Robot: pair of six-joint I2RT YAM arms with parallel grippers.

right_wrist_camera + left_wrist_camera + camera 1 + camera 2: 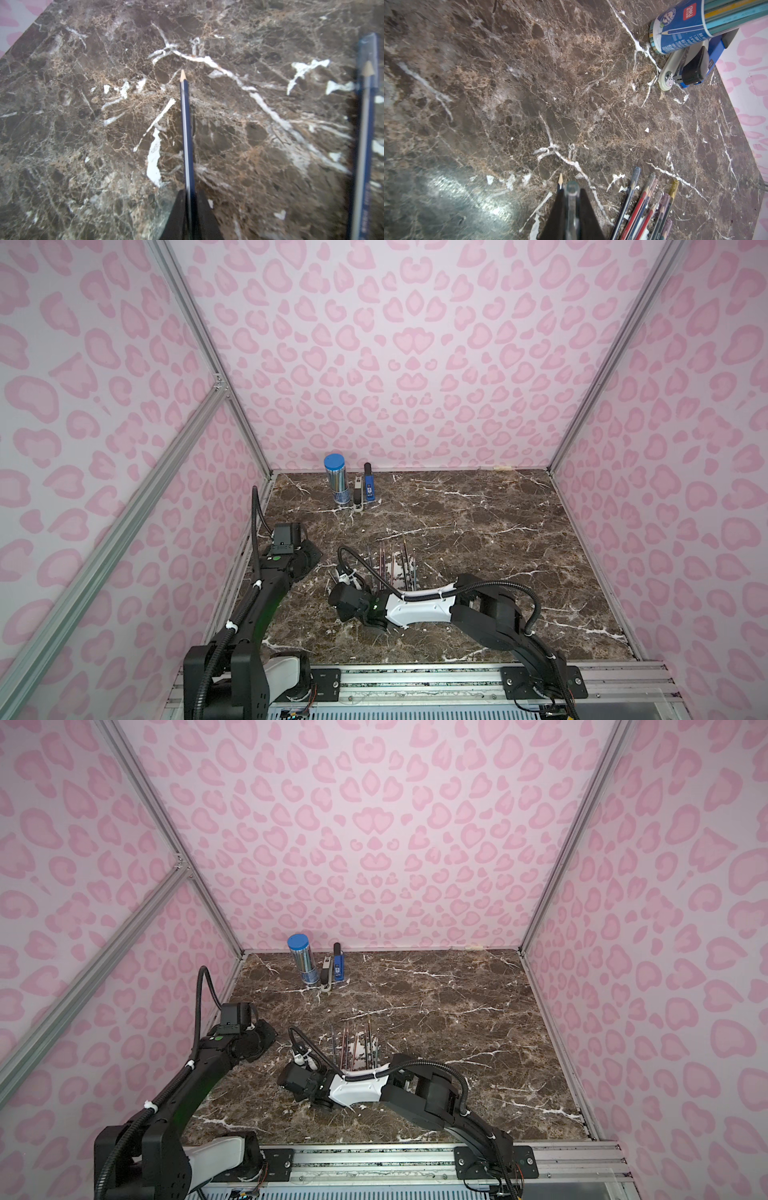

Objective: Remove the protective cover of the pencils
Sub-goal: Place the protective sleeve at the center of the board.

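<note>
The clear protective cover's end in my fingers is high above the marble, so my left gripper must lower the cover before releasing it.
My left gripper [572, 194] is shut on a clear protective cover [571, 188], a see-through tube with its open end showing between the black fingers. Beside that end shows the bare pale tip of a dark blue pencil [187, 128], which my right gripper [188, 193] is shut on; it sticks out ahead over the marble. The other pencils [392, 568] [645, 205] lie side by side just right of both grippers, several with clear covers over their tips. In both top views the left gripper [311, 559] and the right gripper [337, 577] stand close together at the front left.
A clear tube with a blue lid [336, 479], full of pencils, stands at the back left beside a white and black stapler [359, 497] and a blue device [369, 488]. Pink patterned walls close in three sides of the brown marble tabletop [478, 531].
</note>
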